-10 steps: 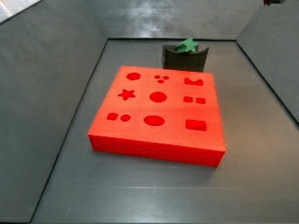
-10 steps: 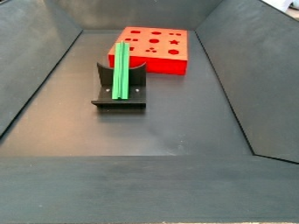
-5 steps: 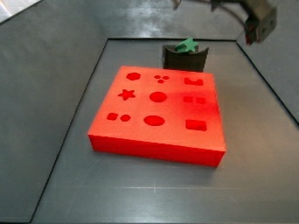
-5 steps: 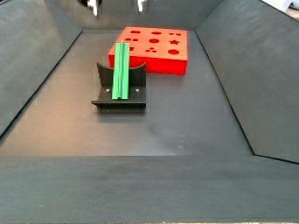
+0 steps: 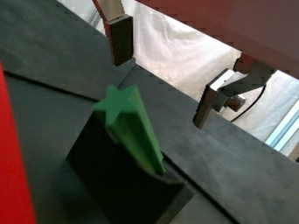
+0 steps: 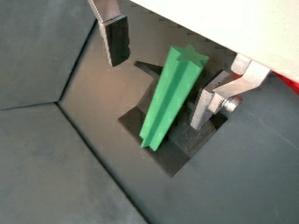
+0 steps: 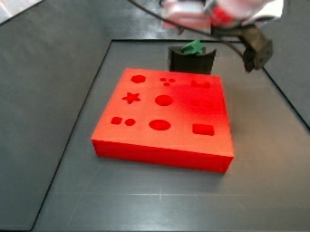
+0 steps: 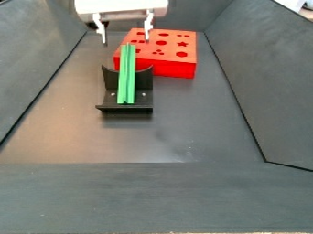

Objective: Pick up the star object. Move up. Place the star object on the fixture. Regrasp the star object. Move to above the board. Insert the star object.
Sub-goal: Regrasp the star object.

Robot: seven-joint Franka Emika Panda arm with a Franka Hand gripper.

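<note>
My gripper needs to grab the star object next by its end that sticks out of the dark fixture, to insert it into the red board's star-shaped hole.
The green star object (image 8: 126, 71) lies lengthwise in the hollow of the dark fixture (image 8: 123, 111), and nothing holds it. Its star-shaped end (image 7: 193, 46) shows above the fixture (image 7: 191, 63) in a side view. My gripper (image 8: 124, 37) hangs open just above the peg's end nearest the red board (image 8: 164, 52). In both wrist views the fingers (image 6: 117, 40) stand apart on either side of the star object (image 6: 167, 103), clear of it. The same open gripper (image 5: 163, 74) sits over the star object (image 5: 135, 124). The board (image 7: 164, 113) lies flat beside the fixture.
Sloping dark grey walls (image 8: 43, 73) enclose the floor on all sides. The fixture (image 6: 184, 145) stands close to the board's short edge (image 6: 288, 80). White cloth (image 5: 176, 52) shows beyond the bin wall in a wrist view.
The gripper has come down from above the frame to just over the fixture and the star object's board-side end. The star object and board have not moved.
</note>
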